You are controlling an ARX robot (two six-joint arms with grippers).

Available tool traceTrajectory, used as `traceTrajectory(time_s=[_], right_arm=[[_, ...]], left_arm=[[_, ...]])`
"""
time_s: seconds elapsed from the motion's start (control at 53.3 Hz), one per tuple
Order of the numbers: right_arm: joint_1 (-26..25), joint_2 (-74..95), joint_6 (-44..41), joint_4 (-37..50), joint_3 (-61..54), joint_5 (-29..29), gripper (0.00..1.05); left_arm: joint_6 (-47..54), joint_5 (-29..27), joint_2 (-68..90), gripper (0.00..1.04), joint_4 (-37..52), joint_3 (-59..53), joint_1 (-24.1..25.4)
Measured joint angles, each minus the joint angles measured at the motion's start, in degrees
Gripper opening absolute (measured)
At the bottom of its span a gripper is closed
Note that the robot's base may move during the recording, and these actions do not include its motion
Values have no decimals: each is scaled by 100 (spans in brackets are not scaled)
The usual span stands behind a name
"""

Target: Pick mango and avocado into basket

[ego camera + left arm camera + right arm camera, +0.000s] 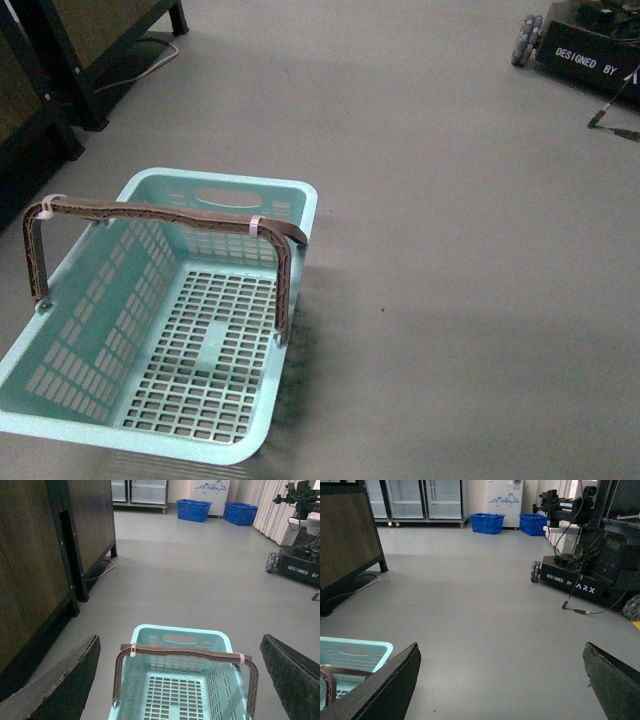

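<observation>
Next, my left gripper should grab the basket [220, 637] by its narrow grey-brown handle [187, 652] arching over the top, since the basket's teal body spreads far wider than my fingers.
A light teal basket [300, 205] stands on the grey floor at the lower left of the front view, with nothing inside it. Its grey-brown handle [165, 213] arches over the top, tied with white zip ties. The left wrist view looks down on the same basket [220, 637] from behind, and my left gripper [182, 672] hangs open above it with nothing between its fingers. My right gripper [502, 677] is open over bare floor, with the basket's corner [380, 650] off to one side. The mango and the avocado are out of view. Neither arm shows in the front view.
A dark wooden cabinet [60, 40] on black legs stands at the far left, a cable on the floor beside it. Another wheeled robot base [590, 50] sits at the far right. Two blue crates [194, 509] and glass-door fridges [425, 500] line the back wall.
</observation>
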Motion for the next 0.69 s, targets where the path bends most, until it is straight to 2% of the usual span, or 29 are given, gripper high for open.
traceTrajectory(time_s=[0.506, 0.544, 0.6, 0.694], right_arm=[[0, 0, 0, 0, 0, 0, 97], [0, 0, 2, 0, 0, 0, 97], [0, 0, 0, 0, 0, 2, 97], [0, 0, 2, 0, 0, 2, 97]], left_arm=[[0, 0, 0, 97, 0, 0, 0], [-61, -125, 26, 97, -33, 7, -42], [-826, -1381, 459, 97, -654, 184, -356], [-2280, -946, 1733, 97, -765, 468, 295]])
